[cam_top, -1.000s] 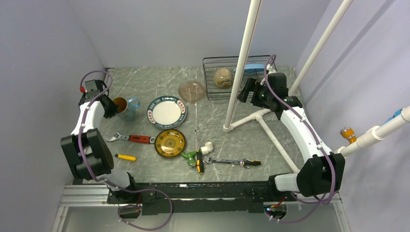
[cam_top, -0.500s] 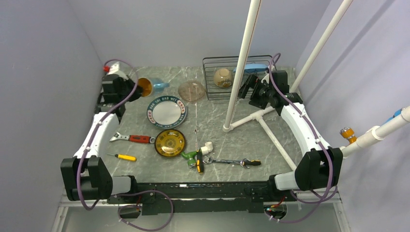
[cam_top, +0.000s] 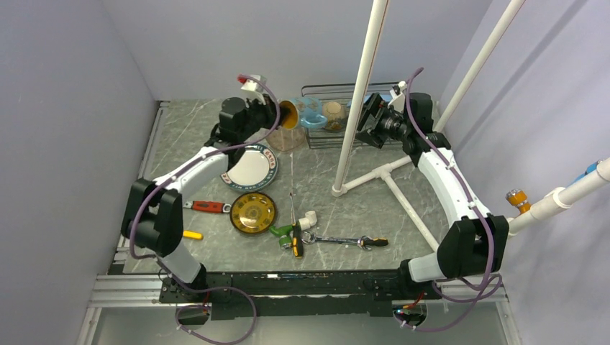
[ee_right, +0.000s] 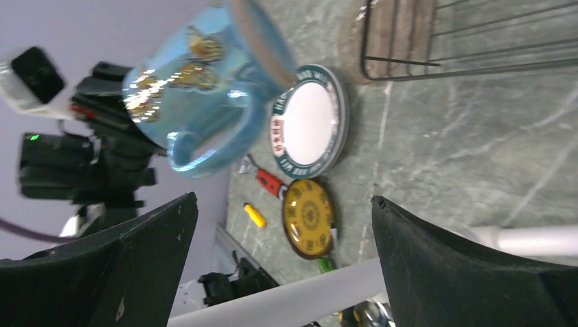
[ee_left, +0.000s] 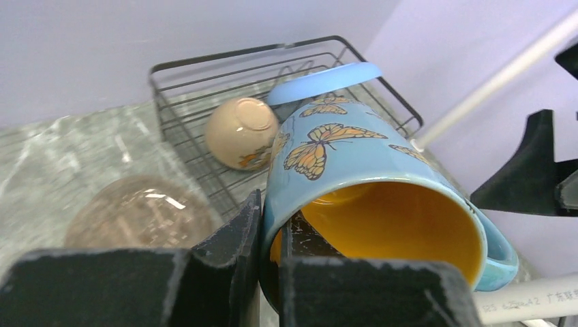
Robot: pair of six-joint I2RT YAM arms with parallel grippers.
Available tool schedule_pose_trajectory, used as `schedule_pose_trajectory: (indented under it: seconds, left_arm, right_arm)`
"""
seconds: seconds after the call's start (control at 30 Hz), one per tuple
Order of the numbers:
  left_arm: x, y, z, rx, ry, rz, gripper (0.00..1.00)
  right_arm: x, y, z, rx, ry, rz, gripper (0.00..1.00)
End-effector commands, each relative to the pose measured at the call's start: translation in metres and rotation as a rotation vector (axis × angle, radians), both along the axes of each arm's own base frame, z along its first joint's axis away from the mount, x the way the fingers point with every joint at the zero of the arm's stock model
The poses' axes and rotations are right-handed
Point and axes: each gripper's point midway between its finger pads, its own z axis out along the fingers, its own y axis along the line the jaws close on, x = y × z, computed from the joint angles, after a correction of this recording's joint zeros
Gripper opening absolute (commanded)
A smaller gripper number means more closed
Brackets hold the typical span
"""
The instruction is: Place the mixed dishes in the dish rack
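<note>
I should hold the teal butterfly mug by its handle (cam_top: 314,122) (ee_right: 235,144) next, with my right gripper. Then the mug's rim stays free to rest in the dish rack.
My left gripper (cam_top: 283,115) is shut on the rim of the teal butterfly mug (cam_top: 306,115), one finger inside the yellow interior (ee_left: 382,225) and one outside. The mug lies sideways in the air at the left end of the black wire dish rack (cam_top: 316,88). In the rack are a whitish bowl (ee_left: 242,133) and a light-blue plate (ee_left: 324,80). The green-rimmed white plate (cam_top: 249,165) and the yellow-centred plate (cam_top: 252,213) lie on the table. My right gripper (cam_top: 368,122) stands open and empty by the rack's right side, facing the mug (ee_right: 198,95).
A clear brownish bowl (cam_top: 285,138) sits upside down just left of the rack. A white pipe frame (cam_top: 360,93) rises in front of the rack. A red-handled wrench (cam_top: 201,206), a yellow screwdriver (cam_top: 190,234) and other tools (cam_top: 291,236) lie near the front.
My left arm has swung from the table's far left across to the rack, carrying the mug and tipping it sideways. The right gripper has risen slightly and stays open.
</note>
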Motion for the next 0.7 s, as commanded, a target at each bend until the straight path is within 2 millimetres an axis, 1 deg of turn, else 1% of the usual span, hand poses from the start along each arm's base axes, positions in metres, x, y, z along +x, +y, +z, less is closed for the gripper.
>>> schedule_pose_trajectory:
  seconds: [0.0, 0.07, 0.1, 0.13, 0.23, 0.33, 0.4, 0.5, 0.6, 0.67]
  left_arm:
    - [-0.017, -0.044, 0.113, -0.198, -0.33, -0.141, 0.0]
    - [-0.015, -0.058, 0.109, -0.227, -0.315, -0.161, 0.0]
    - [-0.017, -0.063, 0.111, -0.241, -0.318, -0.184, 0.0]
    - [-0.019, -0.07, 0.111, -0.269, -0.325, -0.21, 0.0]
    - [-0.02, -0.081, 0.11, -0.341, -0.307, -0.241, 0.0]
    - [-0.021, -0.095, 0.106, -0.334, -0.293, -0.266, 0.0]
    - [-0.028, -0.106, 0.104, -0.319, -0.302, -0.29, 0.0]
    - [-0.036, -0.114, 0.102, -0.322, -0.315, -0.321, 0.0]
    - [-0.042, -0.119, 0.101, -0.337, -0.323, -0.354, 0.0]
    - [-0.046, -0.122, 0.103, -0.345, -0.332, -0.369, 0.0]
  right_arm:
    - [-0.011, 0.018, 0.05, 0.196, -0.146, 0.097, 0.99]
    - [-0.015, 0.022, 0.056, 0.263, -0.158, 0.124, 0.98]
    - [-0.017, 0.024, 0.058, 0.294, -0.156, 0.136, 0.96]
    - [-0.018, 0.025, 0.057, 0.318, -0.151, 0.147, 0.95]
    - [-0.021, 0.028, 0.056, 0.378, -0.121, 0.179, 0.91]
    - [-0.024, 0.03, 0.057, 0.421, -0.114, 0.197, 0.9]
    - [-0.023, 0.029, 0.056, 0.437, -0.107, 0.191, 0.88]
    - [-0.024, 0.028, 0.056, 0.486, -0.092, 0.188, 0.78]
    - [-0.026, 0.029, 0.055, 0.545, -0.069, 0.194, 0.71]
    - [-0.027, 0.029, 0.054, 0.577, -0.05, 0.191, 0.63]
